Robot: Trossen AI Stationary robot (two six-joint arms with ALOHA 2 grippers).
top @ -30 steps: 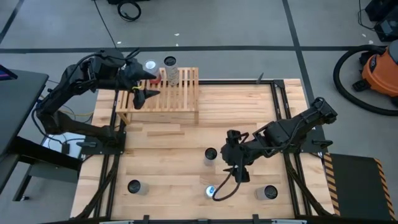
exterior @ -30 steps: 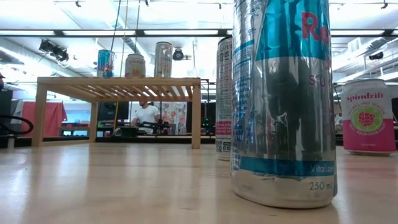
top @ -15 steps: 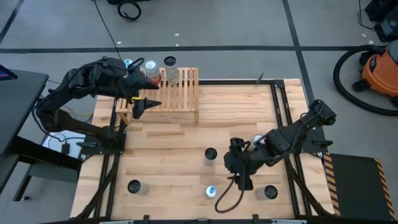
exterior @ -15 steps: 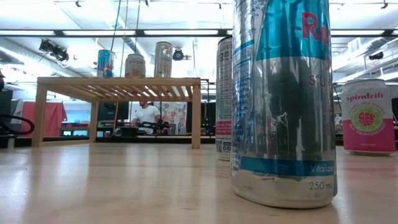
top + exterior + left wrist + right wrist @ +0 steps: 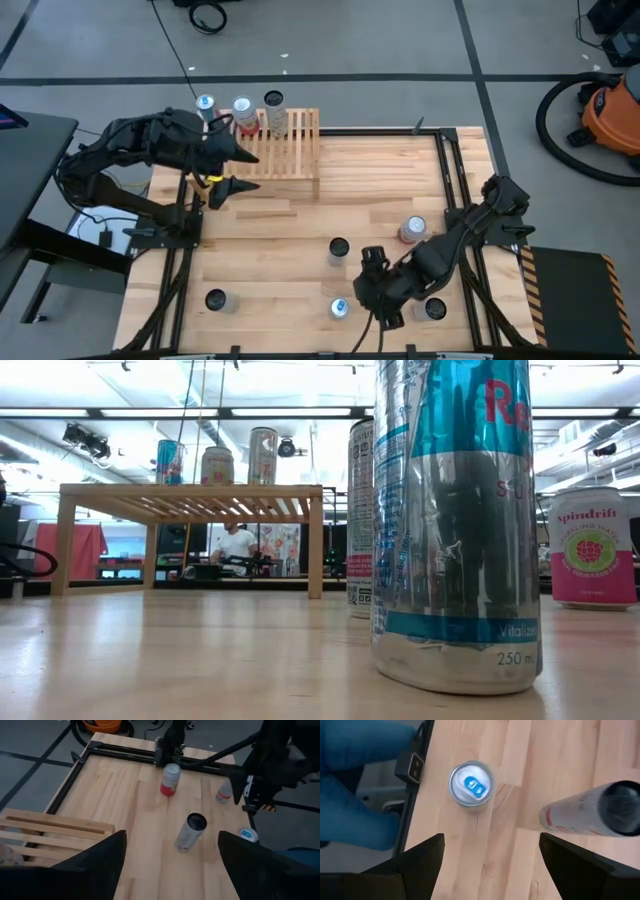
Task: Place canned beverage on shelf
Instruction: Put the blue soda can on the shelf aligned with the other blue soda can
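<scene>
I should pick up the blue-tab can by its side [image 5: 339, 312] with my right gripper next. Then I can place the canned beverage on the shelf [image 5: 262, 152].
The light-wood slatted shelf [image 5: 262, 152] stands at the table's far left, with three cans [image 5: 241, 107] upright along its far edge; they also show in the low view [image 5: 216, 464]. My left gripper [image 5: 248, 171] is open and empty, just off the shelf's near left corner. My right gripper [image 5: 378, 308] is open and empty near the table's near edge, beside an upright can with a blue tab [image 5: 339, 307]. In the right wrist view that can [image 5: 471, 784] stands ahead of the fingers.
More cans stand on the table: a dark-topped one [image 5: 339, 247], a pink one [image 5: 413, 230], one at near left [image 5: 216, 299], one at near right [image 5: 433, 309]. A black frame [image 5: 450, 190] borders the table. The low view shows a large can close up [image 5: 455, 520].
My left gripper has drawn back from over the shelf toward the table's near edge, uncovering a blue-topped can on the shelf's far left. My right gripper has gone toward the near edge, coming down beside the blue-tab can.
</scene>
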